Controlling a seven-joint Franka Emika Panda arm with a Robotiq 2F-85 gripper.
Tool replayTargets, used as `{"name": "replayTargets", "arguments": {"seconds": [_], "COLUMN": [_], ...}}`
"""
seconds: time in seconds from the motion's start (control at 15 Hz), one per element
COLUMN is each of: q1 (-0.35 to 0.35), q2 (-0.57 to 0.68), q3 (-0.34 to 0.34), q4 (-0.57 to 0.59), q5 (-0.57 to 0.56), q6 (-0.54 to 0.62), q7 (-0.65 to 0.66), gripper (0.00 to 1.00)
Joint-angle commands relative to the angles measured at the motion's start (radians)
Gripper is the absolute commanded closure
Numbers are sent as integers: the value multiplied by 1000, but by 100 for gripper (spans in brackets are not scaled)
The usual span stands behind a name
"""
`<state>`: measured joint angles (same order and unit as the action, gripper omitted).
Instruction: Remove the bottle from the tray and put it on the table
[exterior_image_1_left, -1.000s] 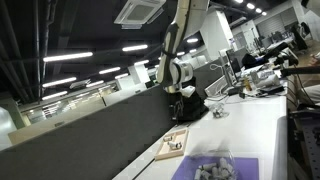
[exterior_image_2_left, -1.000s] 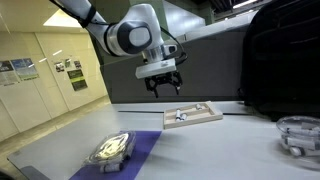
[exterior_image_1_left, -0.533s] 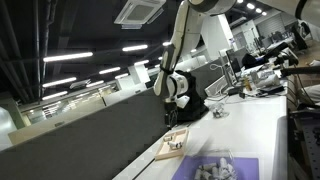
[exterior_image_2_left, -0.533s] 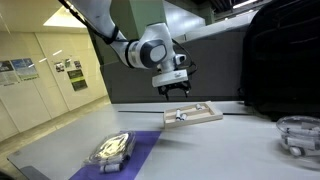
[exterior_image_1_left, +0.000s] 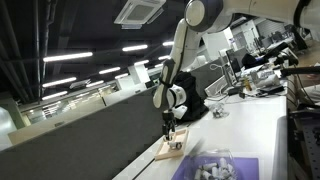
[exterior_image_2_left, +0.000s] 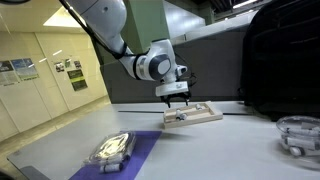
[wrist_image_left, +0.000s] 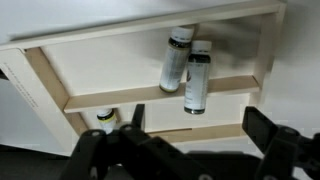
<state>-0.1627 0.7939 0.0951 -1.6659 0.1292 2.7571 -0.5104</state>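
My gripper lowers to the bottle and closes only then. My open fingers still hang above the tray, short of the bottle's sides, so it is too early to close.
The tan wooden tray with low rim and inner slats fills the wrist view. Two bottles lie side by side in it, each with a white label and a white cap. A third small bottle shows at the lower left, partly hidden by a finger. My gripper is open and empty, just above the tray, its fingers either side of the bottles' lower ends. In both exterior views the gripper hangs close over the tray on the white table.
A purple mat with whitish pieces lies near the tray. A dark grey partition wall runs along the table's edge. A black bag and a clear round container stand beyond the tray.
The arm has come down and moved over the tray; the gripper, high above the table a second ago, now sits just over the tray. The gripper stays open.
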Motion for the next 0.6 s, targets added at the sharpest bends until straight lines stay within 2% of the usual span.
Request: {"name": "replayTargets", "arguments": {"seconds": [0.0, 0.2, 0.27, 0.33, 0.53], "q1": [-5, -8, -8, -7, -9], "q2": [61, 89, 96, 104, 121], "q3": [15, 27, 31, 34, 45], "q4": [82, 112, 120, 127, 143], "q5": [-47, -52, -54, -58, -60], "q6": [-22, -33, -33, -31, -30], "q7": [65, 79, 81, 81, 79], "gripper": [0, 0, 25, 27, 49]}}
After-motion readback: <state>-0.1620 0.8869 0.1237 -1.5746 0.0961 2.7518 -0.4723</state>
